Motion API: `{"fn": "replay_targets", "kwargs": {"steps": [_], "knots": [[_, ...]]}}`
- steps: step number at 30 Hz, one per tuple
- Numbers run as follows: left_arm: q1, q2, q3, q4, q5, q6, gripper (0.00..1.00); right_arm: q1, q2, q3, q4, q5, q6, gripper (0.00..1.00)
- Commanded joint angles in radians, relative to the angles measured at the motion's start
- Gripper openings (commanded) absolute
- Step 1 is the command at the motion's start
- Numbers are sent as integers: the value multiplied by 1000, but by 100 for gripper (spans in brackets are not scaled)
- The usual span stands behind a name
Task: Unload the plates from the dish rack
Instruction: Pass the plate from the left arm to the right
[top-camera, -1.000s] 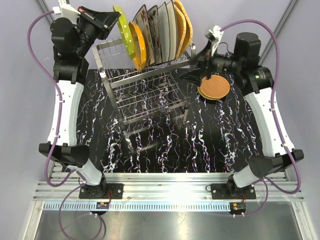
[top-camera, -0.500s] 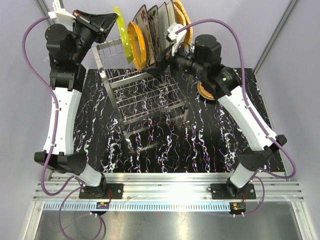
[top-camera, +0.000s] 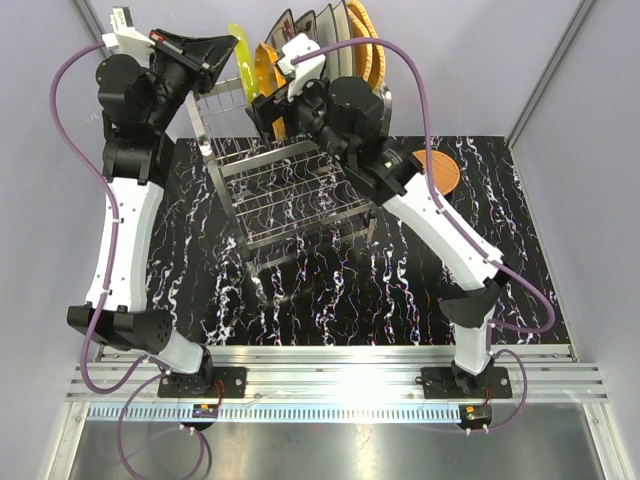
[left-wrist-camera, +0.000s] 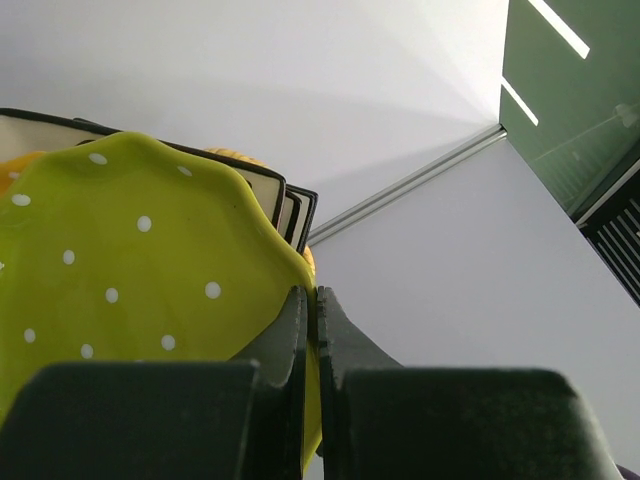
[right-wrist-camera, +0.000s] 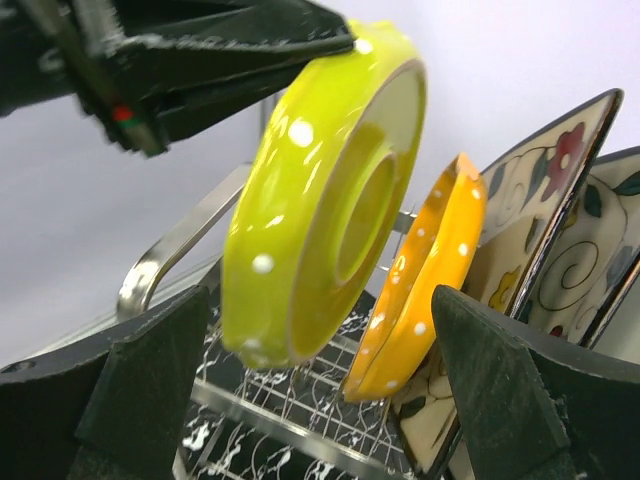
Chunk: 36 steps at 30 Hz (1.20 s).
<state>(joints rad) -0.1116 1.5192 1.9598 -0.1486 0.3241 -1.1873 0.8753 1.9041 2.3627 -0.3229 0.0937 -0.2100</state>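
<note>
My right gripper's fingers stop short of the lime-green plate's lower edge (top-camera: 251, 97) (right-wrist-camera: 262, 340), so it is too early to close. Next, they move toward that edge.
The dish rack (top-camera: 290, 190) stands at the back of the table with plates upright in its top row. My left gripper (left-wrist-camera: 312, 295) is shut on the rim of the dotted lime-green plate (left-wrist-camera: 130, 260), which it holds at the rack's left end (top-camera: 237, 40). In the right wrist view this lime-green plate (right-wrist-camera: 320, 190) hangs tilted, its lower edge close over the rack's wires. My right gripper (right-wrist-camera: 322, 300) is open, its fingers (right-wrist-camera: 500, 390) on either side below that plate and the orange dotted plate (right-wrist-camera: 430, 280). One woven plate (top-camera: 442, 168) lies flat on the table to the right.
Square floral plates (right-wrist-camera: 545, 190) and woven plates (top-camera: 366, 35) stand further right in the rack. The rack's steel end rail (right-wrist-camera: 170, 262) runs just left of the lime-green plate. The black marbled mat (top-camera: 400, 280) covers the table.
My right arm has left the woven plate on the table and swung left to the rack's left end, jaws open. The left gripper stays shut on the lime-green plate.
</note>
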Motion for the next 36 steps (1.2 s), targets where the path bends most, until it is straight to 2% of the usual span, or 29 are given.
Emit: {"fn": "replay_targets", "kwargs": {"steps": [1, 11, 16, 20, 30, 36], "knots": [[4, -85, 21, 211, -30, -35, 0, 24, 41, 84, 54, 115, 14, 100], [4, -93, 4, 215, -40, -40, 0, 57, 121, 121, 136, 230, -37, 99], [4, -103, -24, 224, -46, -44, 0, 60, 159, 127, 203, 268, -77, 93], [6, -111, -42, 231, -54, -49, 0, 60, 179, 130, 243, 287, -103, 85], [6, -125, -70, 247, -56, -58, 0, 60, 179, 106, 314, 288, -127, 59], [4, -129, -87, 257, -53, -71, 0, 60, 199, 132, 361, 278, -166, 39]]}}
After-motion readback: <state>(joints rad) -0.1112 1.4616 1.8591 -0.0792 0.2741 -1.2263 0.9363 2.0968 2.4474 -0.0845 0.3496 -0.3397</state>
